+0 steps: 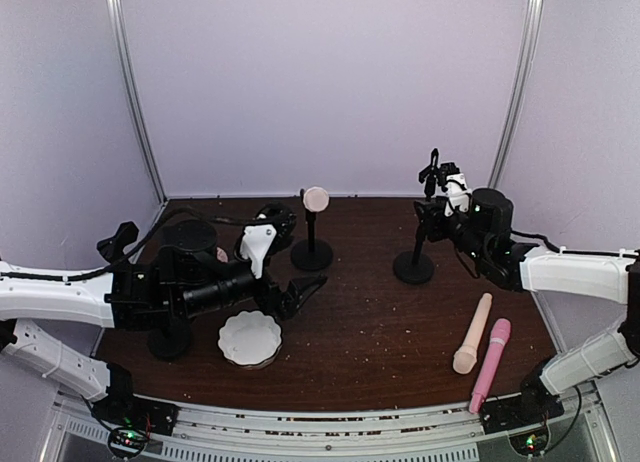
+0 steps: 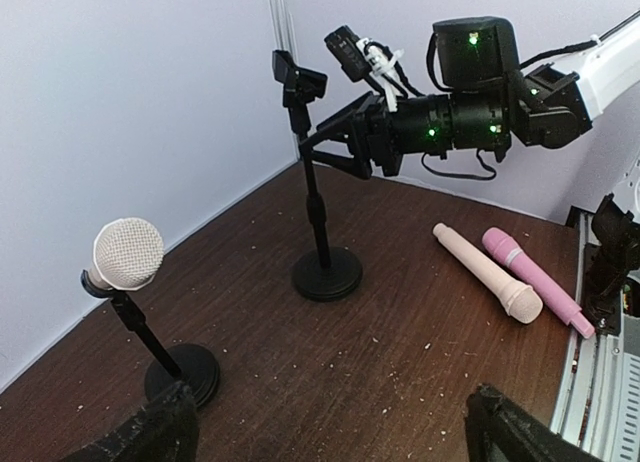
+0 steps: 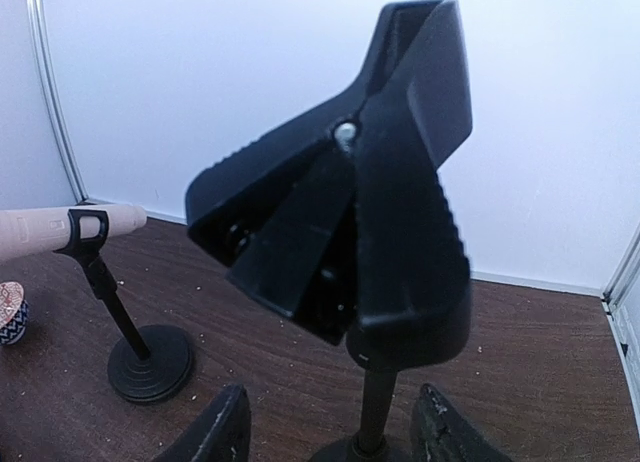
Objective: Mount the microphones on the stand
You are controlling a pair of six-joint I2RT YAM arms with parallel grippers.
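The stand's clip should stay free to take a microphone, so my right gripper needs to grab the stand by its pole point(image 3: 378, 412) below the clip.
One cream microphone point(image 1: 316, 198) sits clipped in the left stand point(image 1: 312, 252); its meshed head point(image 2: 128, 254) faces the left wrist camera. A second stand point(image 1: 413, 267) carries an empty black clip point(image 3: 350, 222). My right gripper point(image 3: 335, 437) is open, its fingers point(image 3: 215, 432) apart on either side of that stand's pole point(image 3: 378, 412), below the clip. Another cream microphone point(image 1: 472, 332) and a pink microphone point(image 1: 491, 364) lie side by side on the table at the near right. My left gripper point(image 1: 296, 257) stands wide open and holds nothing, just left of the left stand's base.
A white scalloped bowl point(image 1: 250, 339) sits near the front left. A third black stand base point(image 1: 170, 340) shows under the left arm. White walls close the back and sides of the dark wooden table point(image 1: 370, 322). A patterned bowl edge point(image 3: 10, 312) shows at far left.
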